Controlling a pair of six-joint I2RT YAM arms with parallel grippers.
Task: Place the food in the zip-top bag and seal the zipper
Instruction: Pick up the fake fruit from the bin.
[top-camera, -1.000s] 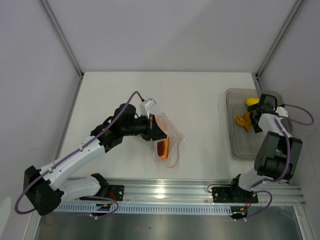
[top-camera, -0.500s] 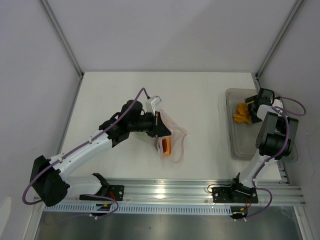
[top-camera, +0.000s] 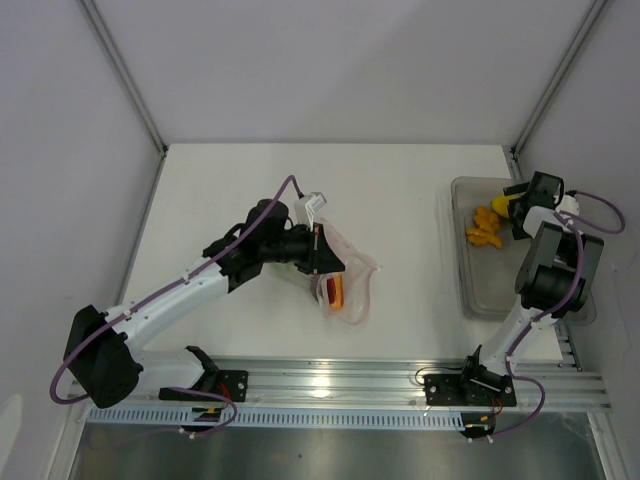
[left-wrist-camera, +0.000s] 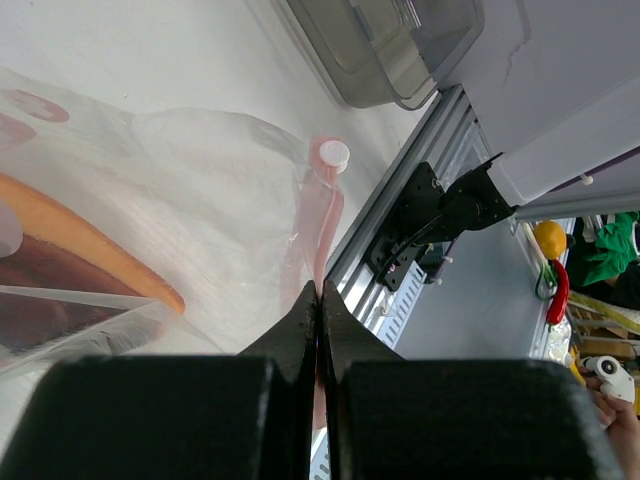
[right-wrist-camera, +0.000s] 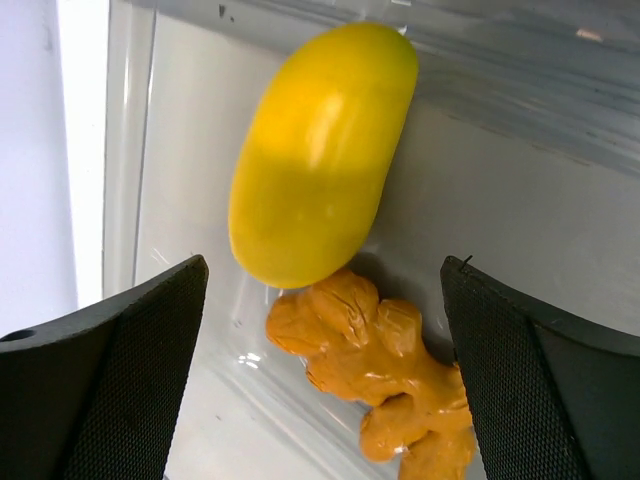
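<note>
I should grab the yellow oval piece with my right gripper by its end beside the knobbly orange piece. Then its far end is free to go into the bag (top-camera: 348, 282) first.
The clear zip-top bag (top-camera: 348, 282) lies mid-table with an orange and a reddish-brown piece (top-camera: 330, 292) inside, also seen in the left wrist view (left-wrist-camera: 90, 265). My left gripper (top-camera: 318, 258) is shut on the bag's pink-red zipper (left-wrist-camera: 322, 215) at its mouth edge. My right gripper (top-camera: 522, 210) is open over the grey tray (top-camera: 480, 300), its fingers (right-wrist-camera: 110, 370) spread above a yellow oval piece (right-wrist-camera: 320, 150), with a knobbly orange piece (right-wrist-camera: 390, 385) just beside it. The orange piece (top-camera: 484, 229) and yellow piece (top-camera: 503, 205) lie in the tray's far end.
The aluminium rail (top-camera: 400, 385) runs along the near table edge, also visible in the left wrist view (left-wrist-camera: 420, 215). Grey walls close in the table at the left, back and right. The tray stands against the right wall.
My left gripper with the bag edge shifted slightly right and farther back. My right gripper swung toward the tray's far right, uncovering the orange piece.
</note>
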